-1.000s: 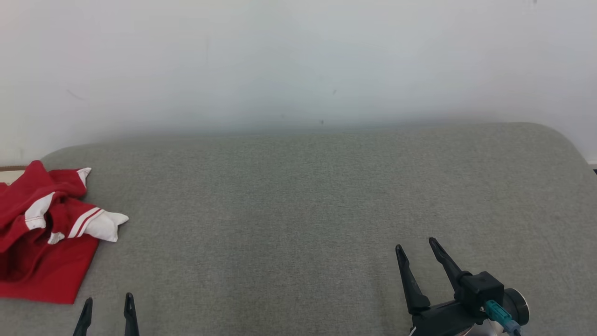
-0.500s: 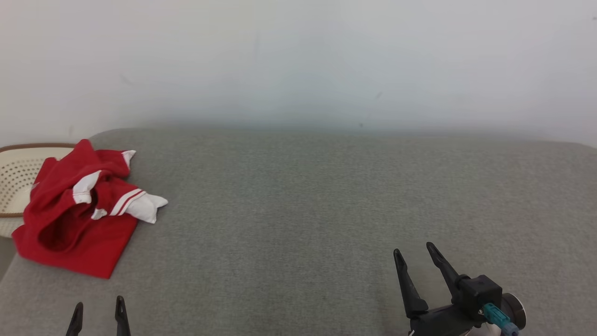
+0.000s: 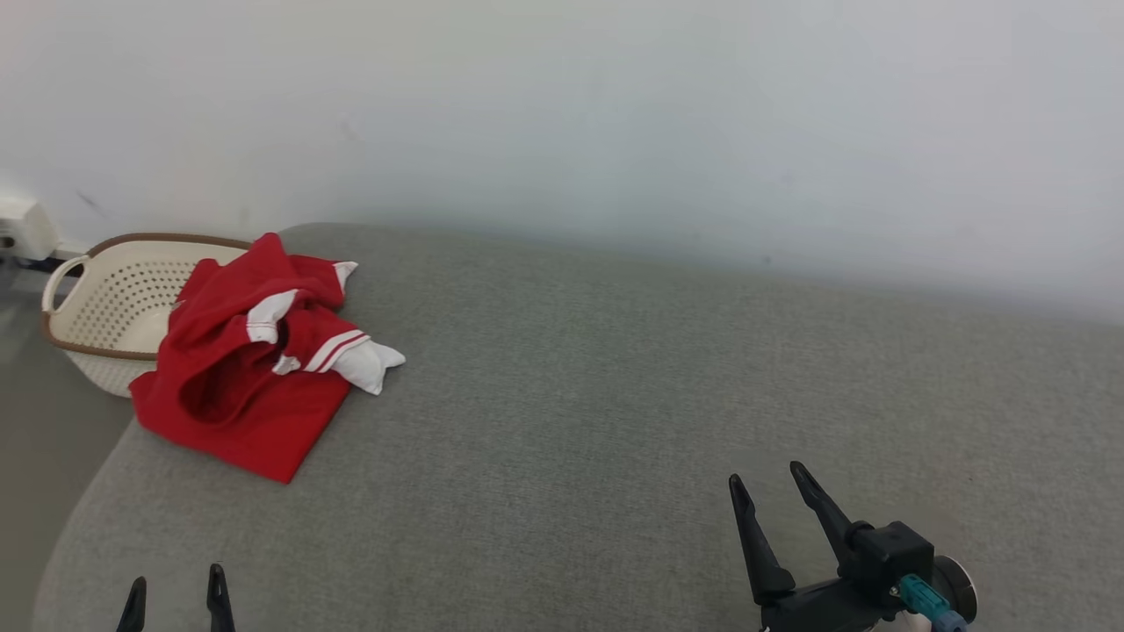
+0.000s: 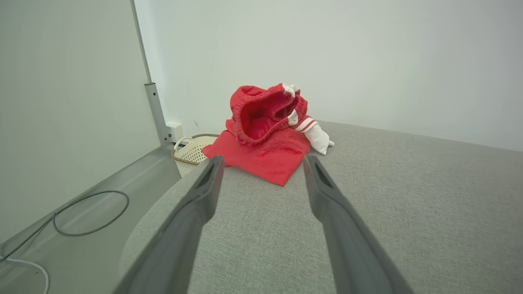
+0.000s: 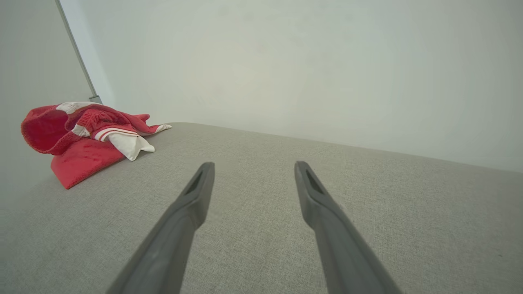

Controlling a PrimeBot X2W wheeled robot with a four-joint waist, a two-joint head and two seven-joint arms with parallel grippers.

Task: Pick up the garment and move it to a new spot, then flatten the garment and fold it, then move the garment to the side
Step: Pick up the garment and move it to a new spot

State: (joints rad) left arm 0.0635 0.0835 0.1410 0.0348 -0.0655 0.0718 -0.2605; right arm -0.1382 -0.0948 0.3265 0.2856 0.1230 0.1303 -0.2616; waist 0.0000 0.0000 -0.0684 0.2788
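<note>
The garment's red and white fold [image 3: 276, 309] stands up from the heap while another garment's red panel [image 3: 276, 430] lies flat beneath it, so my left gripper should grab the fold next.
A crumpled red garment [image 3: 250, 377] with white trim lies bunched at the far left end of the grey cushioned surface [image 3: 615, 395]. The left wrist view looks straight at the garment [image 4: 265, 134], with its elastic waistband gaping toward the camera. In the right wrist view the garment [image 5: 81, 139] sits far off to the left. My left gripper [image 3: 173, 586] is open at the lower left, well short of the garment, its fingers [image 4: 204, 192] apart and empty. My right gripper [image 3: 764, 483] is open at the lower right, over bare cushion, fingers [image 5: 196, 196] spread with nothing between them.
A cream perforated basket [image 3: 105, 298] with a brown rim stands on the floor beyond the cushion's left end, partly behind the garment. A white wall [image 3: 615, 114] runs along the back. A cable loop [image 4: 90, 212] lies on the floor to the left.
The head camera has turned left, so the garment sits further right in the picture and the basket has come into view. The grippers have stayed open but moved a short way at the same height.
</note>
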